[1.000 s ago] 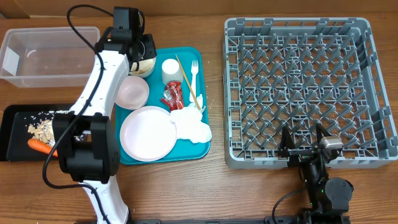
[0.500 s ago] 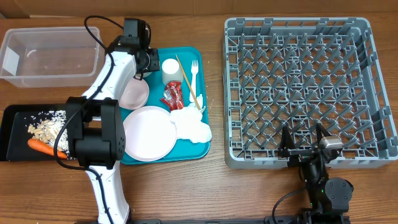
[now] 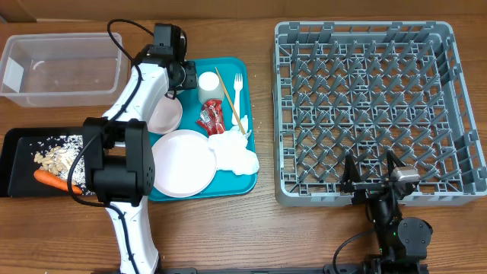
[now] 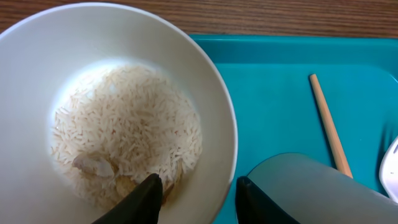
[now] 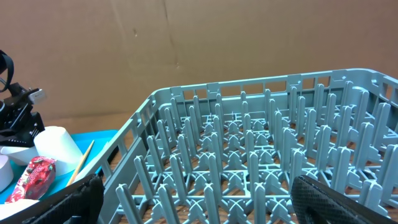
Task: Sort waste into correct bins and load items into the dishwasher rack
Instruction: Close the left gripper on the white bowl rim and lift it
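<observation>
The small white bowl (image 4: pixel 205 81) would be caught if my left gripper closed now, so it should close, as the bowl's rim runs between the gripper's open fingers.
My left gripper (image 3: pixel 179 73) is at the back left of the teal tray (image 3: pixel 251 183). In the left wrist view its fingers (image 4: pixel 196 199) are apart and straddle the right rim of a small white bowl (image 4: pixel 205 81) holding beige rice scraps (image 4: pixel 124 137). One finger is inside the bowl and one outside. The white cup (image 3: pixel 208 82) stands just right of it. The second bowl (image 3: pixel 163 116), plate (image 3: pixel 181 164), napkin (image 3: pixel 236 154), red wrapper (image 3: pixel 211 118), fork (image 3: pixel 237 93) and stick (image 3: pixel 228 97) lie on the teal tray. My right gripper (image 3: pixel 373 179) is open and empty at the grey rack's (image 3: pixel 289 114) front edge.
The clear tub (image 3: pixel 61 70) stands at the back left. The black tray (image 3: pixel 19 144) at the front left holds scraps (image 3: pixel 55 156) and the carrot (image 3: pixel 49 179). The right wrist view shows the rack's pegs (image 5: pixel 249 143) and the cup (image 5: pixel 56 146).
A second ago the left arm was bent differently and the bowl showed beside the gripper. The gripper has since come down over the bowl's rim. The right arm has not moved.
</observation>
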